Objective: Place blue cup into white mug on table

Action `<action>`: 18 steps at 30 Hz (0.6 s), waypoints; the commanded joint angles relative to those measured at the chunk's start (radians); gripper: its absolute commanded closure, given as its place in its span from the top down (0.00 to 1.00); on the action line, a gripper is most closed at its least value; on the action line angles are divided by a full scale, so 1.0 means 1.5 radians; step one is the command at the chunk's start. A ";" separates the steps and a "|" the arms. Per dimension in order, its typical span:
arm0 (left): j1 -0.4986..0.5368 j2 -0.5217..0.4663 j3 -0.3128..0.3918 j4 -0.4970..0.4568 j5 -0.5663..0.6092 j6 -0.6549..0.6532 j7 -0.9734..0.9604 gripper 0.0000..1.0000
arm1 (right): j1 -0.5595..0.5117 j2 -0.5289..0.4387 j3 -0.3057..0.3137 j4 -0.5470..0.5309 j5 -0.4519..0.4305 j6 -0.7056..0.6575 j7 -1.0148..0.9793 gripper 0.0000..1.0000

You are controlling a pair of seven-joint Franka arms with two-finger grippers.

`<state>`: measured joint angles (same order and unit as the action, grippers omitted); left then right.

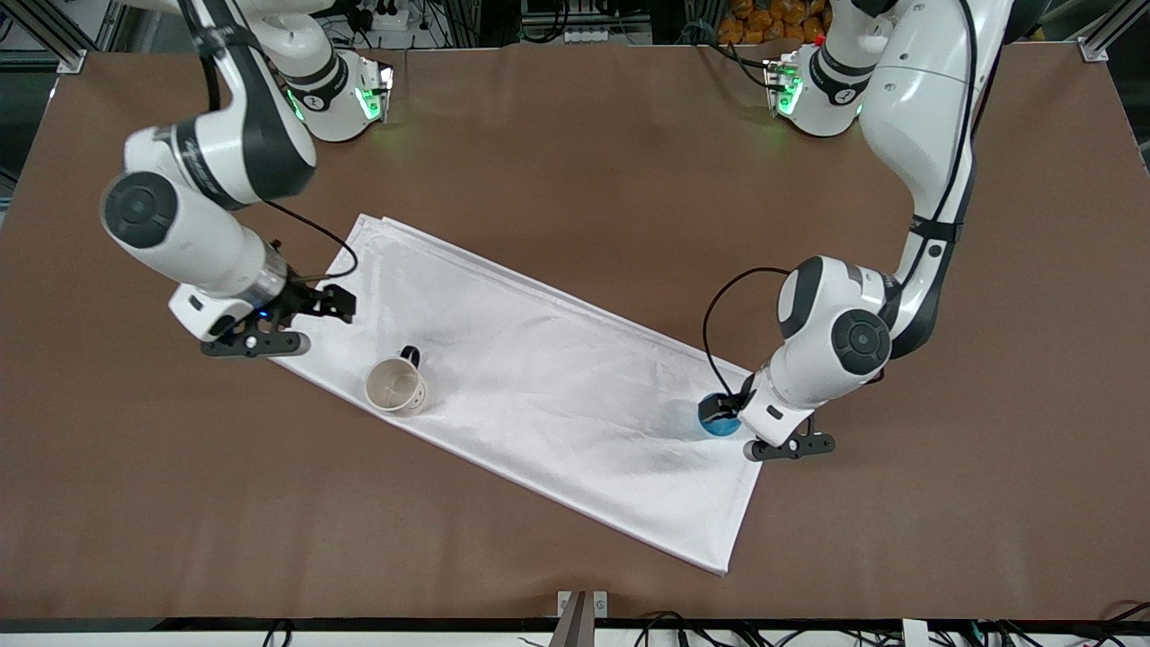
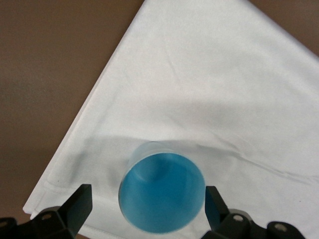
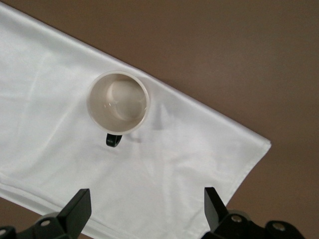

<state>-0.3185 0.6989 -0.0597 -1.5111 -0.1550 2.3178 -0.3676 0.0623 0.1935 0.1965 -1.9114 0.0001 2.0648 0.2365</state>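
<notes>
Both left fingers are outside the blue cup's rim (image 2: 119, 192); I should lower my left gripper about 3 cm first, so that one goes inside before closing.
The blue cup (image 1: 721, 424) stands upright on the white cloth (image 1: 539, 386), at the cloth's end toward the left arm. My left gripper (image 1: 724, 412) is open over it. In the left wrist view the cup (image 2: 162, 194) sits between the two black fingers (image 2: 79, 206), with a gap only on its left side. The white mug (image 1: 395, 386) stands upright on the cloth toward the right arm's end, its black handle pointing away from the front camera. My right gripper (image 1: 340, 305) is open and empty over the cloth's corner beside the mug (image 3: 118, 102).
The cloth lies slantwise on the brown table (image 1: 575, 162). Both arm bases stand at the table's edge farthest from the front camera. Bare brown table surrounds the cloth on all sides.
</notes>
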 commanded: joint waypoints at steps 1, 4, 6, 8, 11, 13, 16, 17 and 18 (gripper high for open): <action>0.000 0.018 0.005 0.017 -0.008 0.001 -0.008 1.00 | 0.012 0.042 0.018 -0.003 0.003 0.049 0.061 1.00; 0.000 0.022 0.006 0.017 -0.009 0.001 -0.009 1.00 | 0.022 0.065 0.019 -0.003 0.002 0.077 0.075 1.00; 0.001 0.026 0.006 0.018 -0.009 0.001 -0.008 1.00 | 0.029 0.079 0.019 -0.003 -0.003 0.093 0.085 1.00; 0.001 0.029 0.006 0.017 -0.009 0.001 -0.011 0.84 | 0.035 0.093 0.019 -0.003 -0.015 0.105 0.098 1.00; -0.001 0.030 0.006 0.016 -0.013 0.001 -0.049 0.01 | 0.042 0.113 0.019 -0.003 -0.045 0.127 0.129 1.00; -0.001 0.032 0.006 0.015 -0.010 0.001 -0.079 0.00 | 0.044 0.127 0.020 -0.003 -0.065 0.135 0.144 1.00; -0.001 0.037 0.007 0.016 -0.008 0.001 -0.085 0.00 | 0.049 0.141 0.020 -0.003 -0.076 0.151 0.153 1.00; -0.002 0.037 0.007 0.016 -0.008 0.001 -0.085 0.00 | 0.051 0.147 0.020 -0.003 -0.076 0.157 0.155 1.00; -0.002 0.037 0.007 0.016 -0.008 0.001 -0.085 0.00 | 0.051 0.151 0.020 -0.003 -0.077 0.162 0.156 1.00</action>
<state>-0.3143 0.7379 -0.0559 -1.5081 -0.1551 2.3187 -0.4660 0.1360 0.3835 0.2197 -1.9235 -0.0826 2.2727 0.4290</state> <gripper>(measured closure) 0.330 0.000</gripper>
